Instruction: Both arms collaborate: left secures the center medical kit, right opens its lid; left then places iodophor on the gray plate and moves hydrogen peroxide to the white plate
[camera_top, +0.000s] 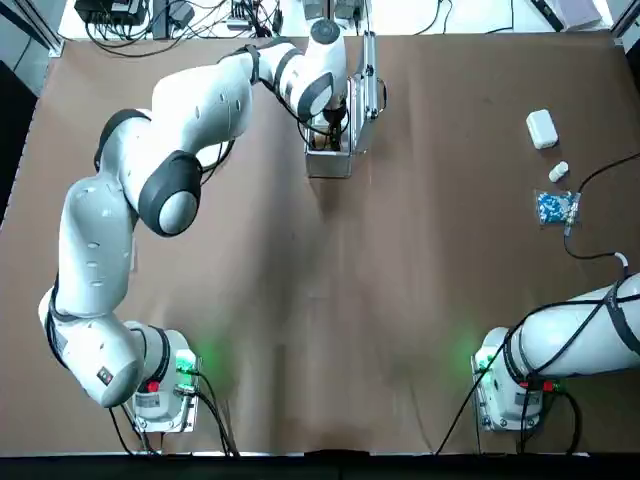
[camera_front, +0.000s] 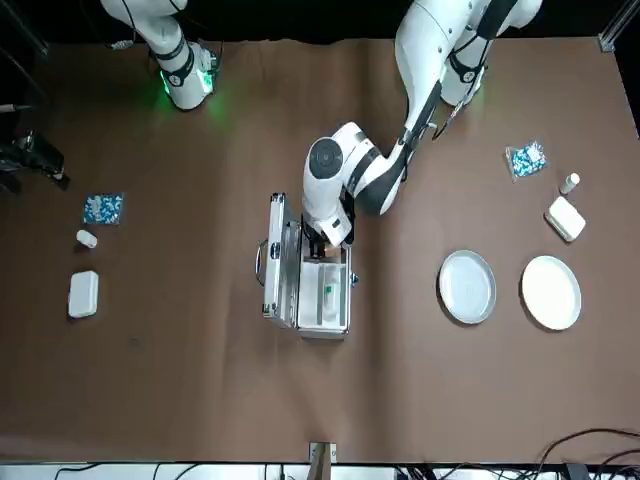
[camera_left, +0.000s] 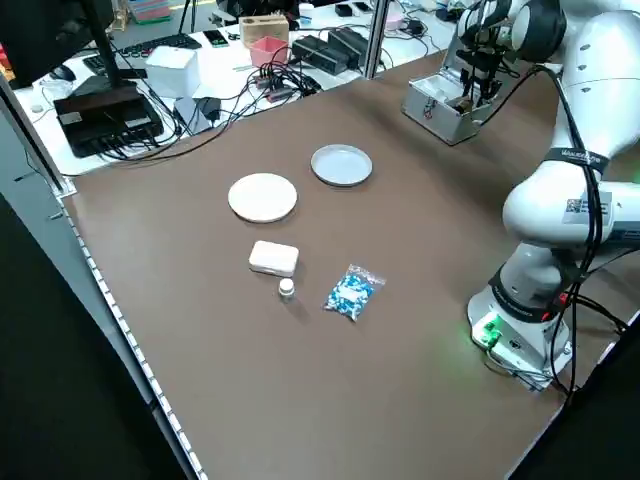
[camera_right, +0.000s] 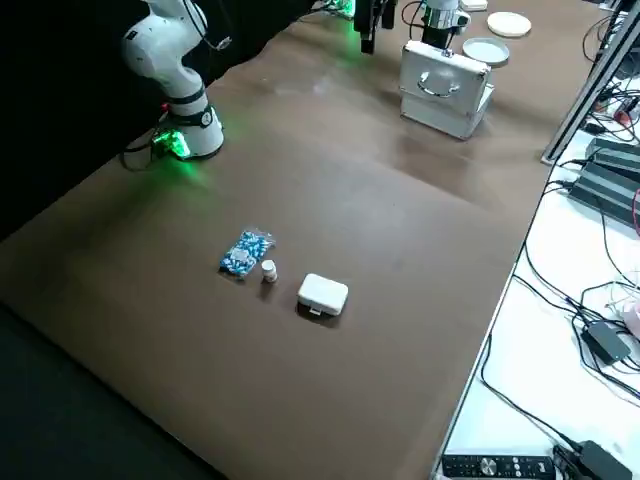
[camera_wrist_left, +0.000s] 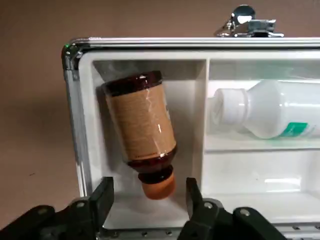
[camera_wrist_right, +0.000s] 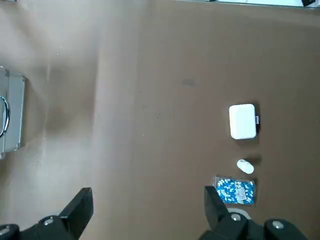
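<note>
The left gripper grips the iodophor by its end with the orange cap (camera_wrist_left: 157, 183) next, where both sides have room, since its base crowds the compartment side (camera_wrist_left: 97, 95).
The silver medical kit (camera_front: 281, 262) stands open at the table's middle, its lid (camera_right: 443, 74) upright. The brown iodophor (camera_wrist_left: 142, 125) lies in one compartment and the whitish hydrogen peroxide (camera_wrist_left: 270, 112) lies in the neighbouring one. My left gripper (camera_wrist_left: 147, 190) reaches down into the kit (camera_top: 330, 166), open, a finger on either side of the iodophor's orange cap with small gaps showing. The gray plate (camera_front: 467, 287) and the white plate (camera_front: 551, 292) sit side by side on my left, both bare. My right gripper (camera_wrist_right: 147, 210) hangs open over the table at my far right.
On my left, nearer to me than the plates, lie a white box (camera_front: 566, 218), a small vial (camera_front: 569, 183) and a bag of blue pills (camera_front: 525, 160). A like set lies on my right: box (camera_front: 83, 294), vial (camera_front: 86, 238), bag (camera_front: 102, 208).
</note>
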